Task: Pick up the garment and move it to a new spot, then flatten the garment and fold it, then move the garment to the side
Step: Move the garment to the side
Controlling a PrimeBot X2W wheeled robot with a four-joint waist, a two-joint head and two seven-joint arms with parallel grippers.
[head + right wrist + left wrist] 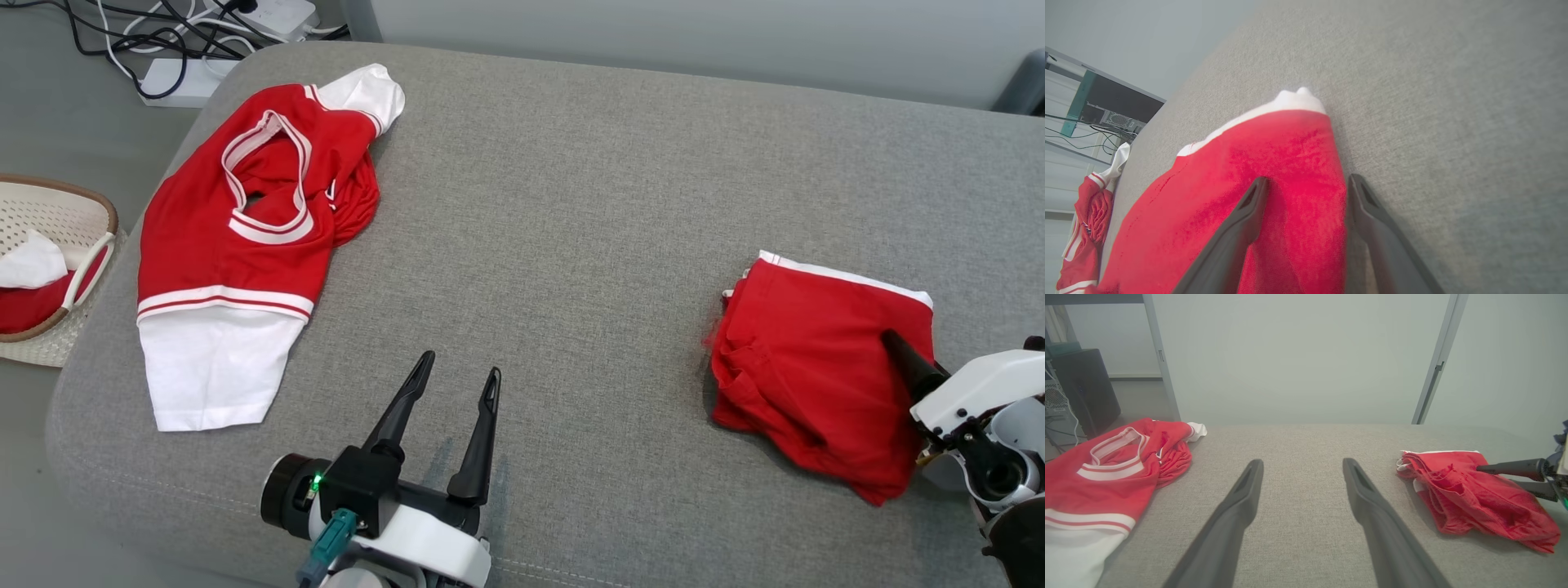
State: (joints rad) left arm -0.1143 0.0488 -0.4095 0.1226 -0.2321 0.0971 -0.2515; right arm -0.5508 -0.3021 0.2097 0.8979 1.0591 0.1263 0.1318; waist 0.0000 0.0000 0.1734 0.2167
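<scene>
My right gripper grips the garment by its open-sided edge (931,345) beside the white trim next, since the garment's broad red panel (813,358) lies flat.
A folded red garment (800,367) with a white edge lies at the right of the grey cushion (571,204). My right gripper (894,339) stands open at its right edge, toward the far corner. In the right wrist view (1308,178) one finger rests on the red cloth (1229,196) and the other sits beside the cloth's edge on the cushion. A second red and white garment (220,237) lies loosely spread at the far left. My left gripper (459,364) is open and empty over bare cushion near the front edge, between the two garments (1302,461).
A woven basket (57,212) holding red and white cloth stands on the floor left of the cushion. Power strips and cables (180,82) lie on the floor beyond the far left corner. A dark computer tower (1086,388) stands further back. A pale wall runs behind the cushion.
</scene>
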